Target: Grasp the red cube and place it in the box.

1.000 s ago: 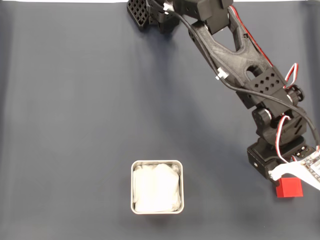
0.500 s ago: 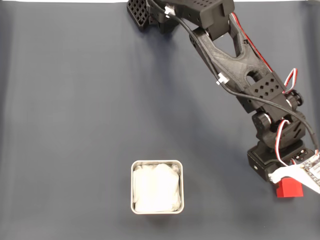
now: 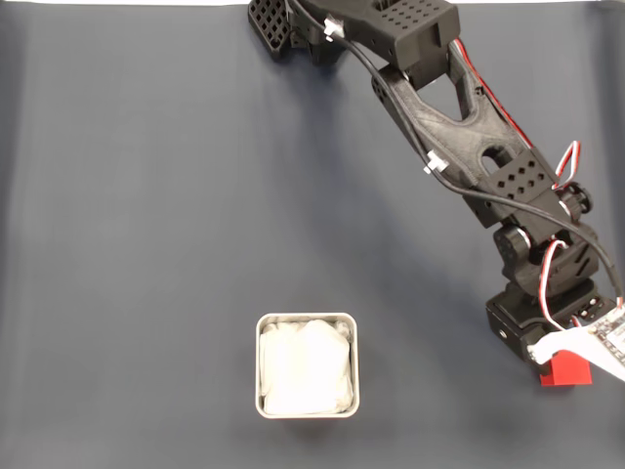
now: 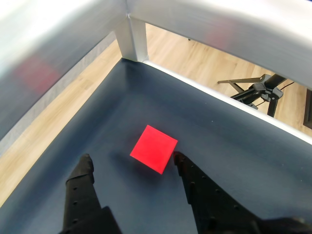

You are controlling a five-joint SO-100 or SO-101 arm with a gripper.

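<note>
My gripper takes hold of the red cube [image 3: 566, 371] by its two opposite sides next, to place it in the box.
The red cube [image 4: 153, 148] lies on the dark mat, a little beyond my two black fingertips. My gripper [image 4: 131, 163] is open, one fingertip at the cube's near right corner, the other off to its left, and nothing is held. In the fixed view the red cube [image 3: 566, 371] sits at the right edge, partly under my wrist and a white camera bracket; my gripper's fingers are hidden there beneath the arm. The box [image 3: 307, 319], a square metal tin lined with crumpled white paper, stands at bottom centre, well left of the cube.
The black arm [image 3: 459, 137] reaches from its base at the top down to the right. In the wrist view an aluminium frame post [image 4: 131, 36] and rail border the mat, with wooden floor and a black stand [image 4: 258, 90] beyond.
The arm has lowered and reached further toward the bottom right, so the wrist now covers more of the cube. The cube and box have not moved.
</note>
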